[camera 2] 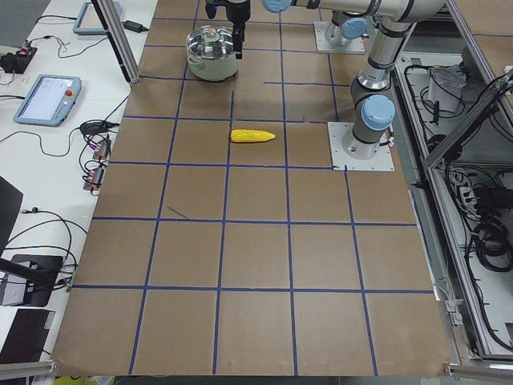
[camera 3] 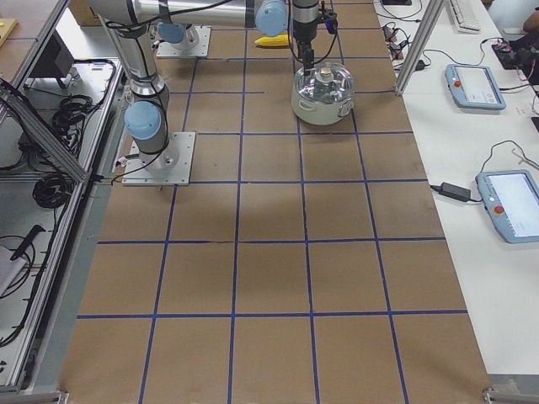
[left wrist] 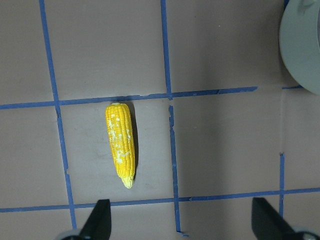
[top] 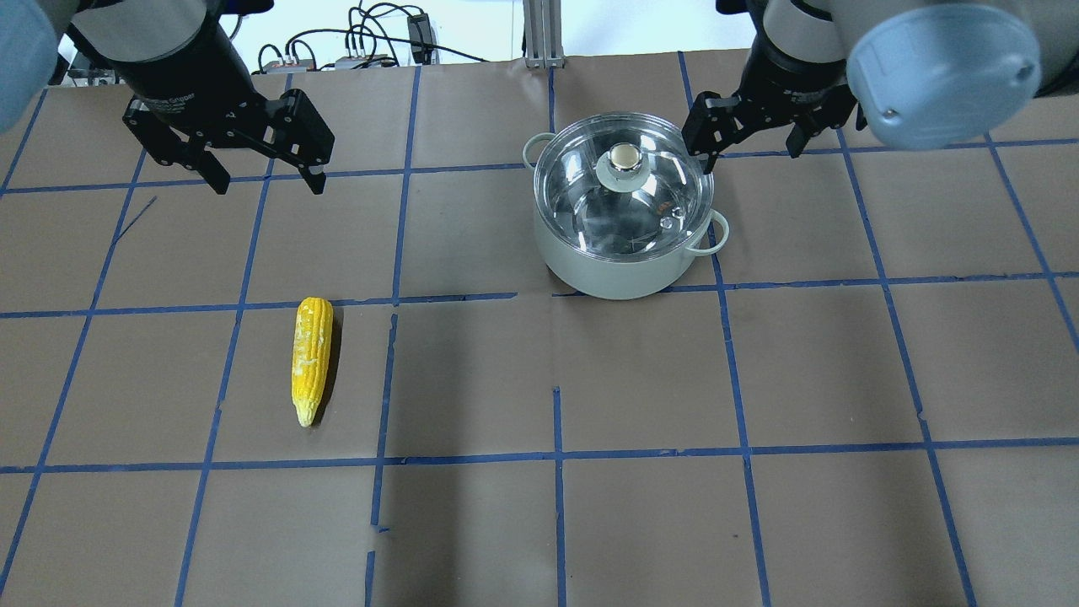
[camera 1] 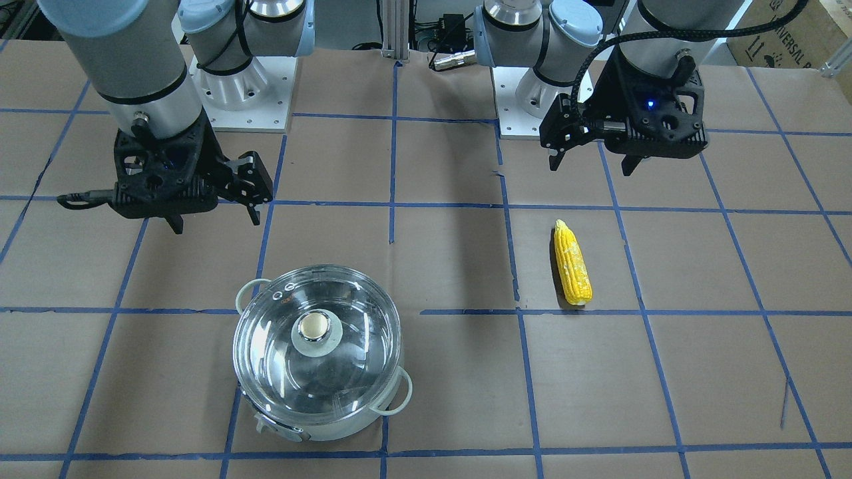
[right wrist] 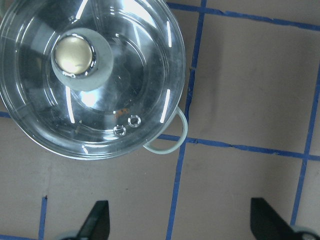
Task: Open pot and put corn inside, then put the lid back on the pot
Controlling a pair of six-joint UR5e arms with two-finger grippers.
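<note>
The right gripper grabs the glass lid by its beige knob [camera 1: 313,326] next, to open the pot for the corn [camera 1: 572,263].
The pot [top: 620,261] stands on the table with the glass lid [top: 590,198] on it, its beige knob [top: 624,156] in the centre. It also shows in the front view [camera 1: 319,426] and the right wrist view, lid [right wrist: 130,60] closed. The corn [top: 310,358] lies flat on the paper, apart from the pot; the left wrist view shows the corn [left wrist: 121,142] too. My left gripper [top: 268,185] is open and empty, above and beyond the corn. My right gripper [top: 748,156] is open and empty, higher than the pot and on its robot side.
Brown paper with a blue tape grid covers the table [top: 539,506]. The two arm base plates [camera 1: 246,93] sit at the robot side. Teach pendants [camera 3: 476,84] lie on the side bench off the table. A cardboard box [camera 1: 785,40] stands at a corner.
</note>
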